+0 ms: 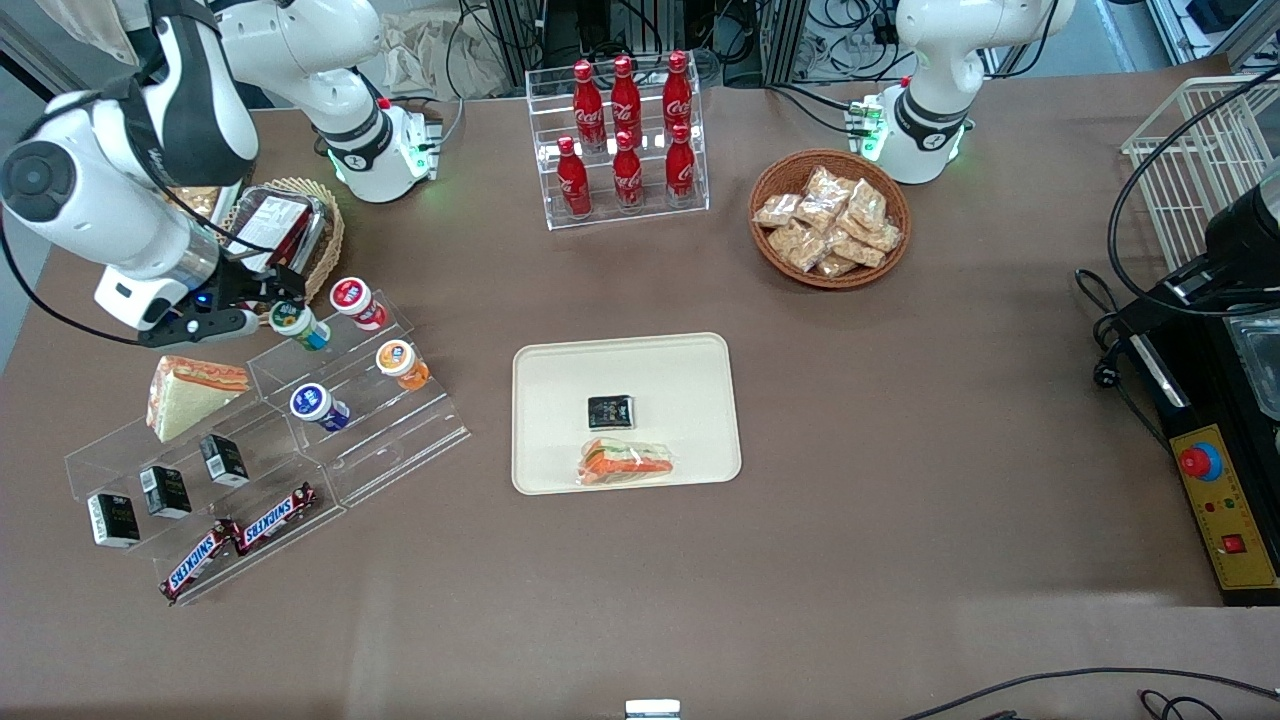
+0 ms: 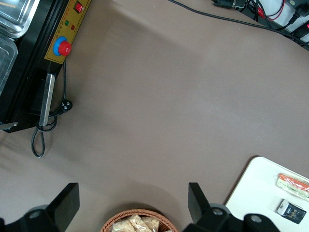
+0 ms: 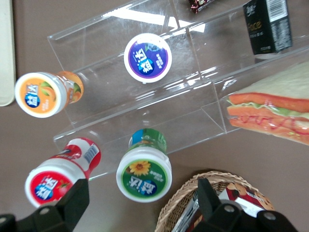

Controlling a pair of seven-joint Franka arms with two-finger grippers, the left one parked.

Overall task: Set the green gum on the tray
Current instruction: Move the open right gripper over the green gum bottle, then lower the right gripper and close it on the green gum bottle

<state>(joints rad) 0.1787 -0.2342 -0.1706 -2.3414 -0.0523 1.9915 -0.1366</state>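
Observation:
My gripper grabs the small bottle's white cap next, to place the green gum (image 1: 314,336) on the tray (image 1: 700,370).
The green gum (image 1: 297,324) is a small bottle with a green-and-white lid, standing on the top step of a clear acrylic rack (image 1: 330,420). In the right wrist view the green gum (image 3: 144,170) lies just ahead of the open jaws, its lid facing the camera. My gripper (image 1: 262,300) hovers beside the bottle at the working arm's end of the table, open and empty; it also shows in the right wrist view (image 3: 140,200). The cream tray (image 1: 700,370) lies mid-table and holds a dark packet (image 1: 610,411) and a wrapped sandwich (image 1: 626,462).
A red-lidded bottle (image 1: 356,302), an orange-lidded bottle (image 1: 401,363) and a blue-lidded bottle (image 1: 318,405) share the rack. A wrapped sandwich (image 1: 190,394), black boxes and Snickers bars (image 1: 240,540) sit on the rack beside it. A wicker basket (image 1: 310,215) is close to the gripper.

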